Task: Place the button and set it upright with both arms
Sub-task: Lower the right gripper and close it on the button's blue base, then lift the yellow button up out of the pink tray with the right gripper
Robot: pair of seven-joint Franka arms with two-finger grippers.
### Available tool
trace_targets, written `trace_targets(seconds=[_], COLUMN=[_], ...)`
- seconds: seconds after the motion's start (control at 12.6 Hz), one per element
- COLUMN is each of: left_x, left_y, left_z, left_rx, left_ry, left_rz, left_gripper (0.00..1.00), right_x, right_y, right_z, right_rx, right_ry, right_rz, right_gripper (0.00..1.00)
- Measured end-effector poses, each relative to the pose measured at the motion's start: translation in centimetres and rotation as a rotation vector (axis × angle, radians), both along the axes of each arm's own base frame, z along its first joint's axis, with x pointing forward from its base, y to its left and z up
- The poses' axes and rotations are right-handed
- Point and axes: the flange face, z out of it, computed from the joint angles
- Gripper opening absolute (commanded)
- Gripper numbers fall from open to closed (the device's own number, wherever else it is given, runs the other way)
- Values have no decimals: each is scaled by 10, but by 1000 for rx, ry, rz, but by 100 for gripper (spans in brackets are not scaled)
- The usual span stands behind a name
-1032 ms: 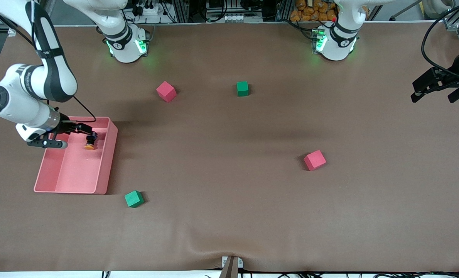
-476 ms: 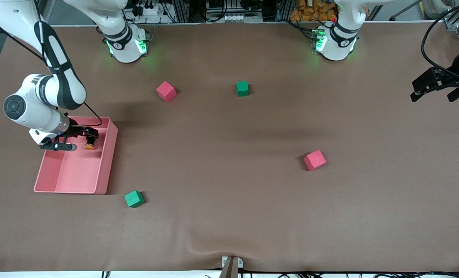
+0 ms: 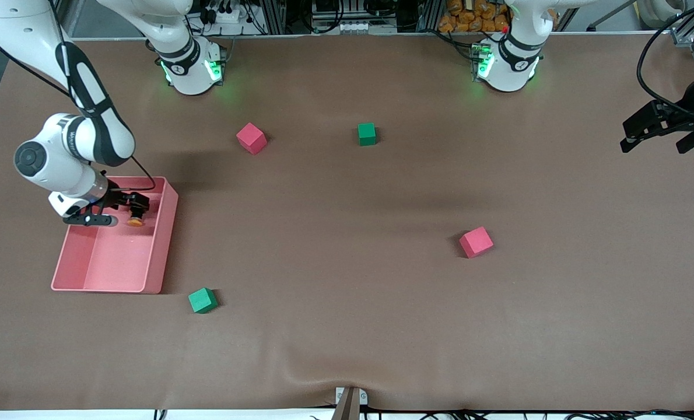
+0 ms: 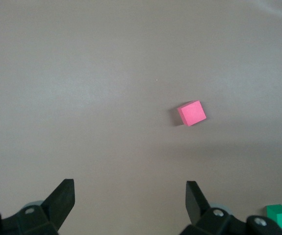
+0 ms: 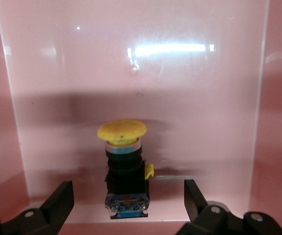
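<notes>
The button's yellow-orange cap point(image 5: 122, 131) should stay free so the button can be set upright. My right gripper should grab the button by its blue body end point(image 5: 127, 205).
The button point(image 3: 135, 221) lies on its side on the floor of the pink tray point(image 3: 169, 233), its orange cap toward the front camera. In the right wrist view the button point(image 5: 126, 166) shows a yellow-orange cap on a black body. My right gripper point(image 3: 130, 211) is low inside the tray, open, with the button's body end between its fingers point(image 5: 60, 200) and not touching either one. The right gripper point(image 5: 128, 196) holds nothing. My left gripper point(image 3: 653, 147) hangs open and empty over the left arm's end of the table, where the left gripper point(image 4: 130, 196) waits.
Two pink cubes point(image 3: 251, 137) point(image 3: 476, 241) and two green cubes point(image 3: 367, 133) point(image 3: 202, 300) lie scattered on the brown table. The left wrist view shows a pink cube point(image 4: 192, 113) and a green cube point(image 4: 279, 215). The tray's walls point(image 5: 278, 98) close in round the right gripper.
The right arm's wrist and elbow have swung in toward the tray while its gripper has come down to the button. The button and the left arm have not moved.
</notes>
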Motion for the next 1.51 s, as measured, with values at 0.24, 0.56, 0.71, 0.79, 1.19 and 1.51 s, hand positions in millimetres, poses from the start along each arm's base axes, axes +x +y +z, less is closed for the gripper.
trace_targets(seconds=[0.24,0.56,0.71,0.79,1.19,1.51], left_x=[-1,-2,-2,-2,-2,-3], left_y=[0,0,0,0,-1,-1], left_z=[1,2,2,2,2,2], left_rx=[1,2,2,2,-7,-7], left_ry=[5,15,14,13,13,15], left_rz=[-7,-14,-16,-20,-31,-31], left_gripper=[100,100,100,100,100,100], right_x=[-6,-10,-11,-11,-12,-10], right_y=[2,2,2,2,2,1], right_z=[-9,-21,-25,-26,-28,-23], right_rx=[3,4,5,5,5,3], right_ry=[14,29,34,36,38,28], right_rz=[1,1,1,1,0,-2], right_gripper=[100,100,100,100,12,0])
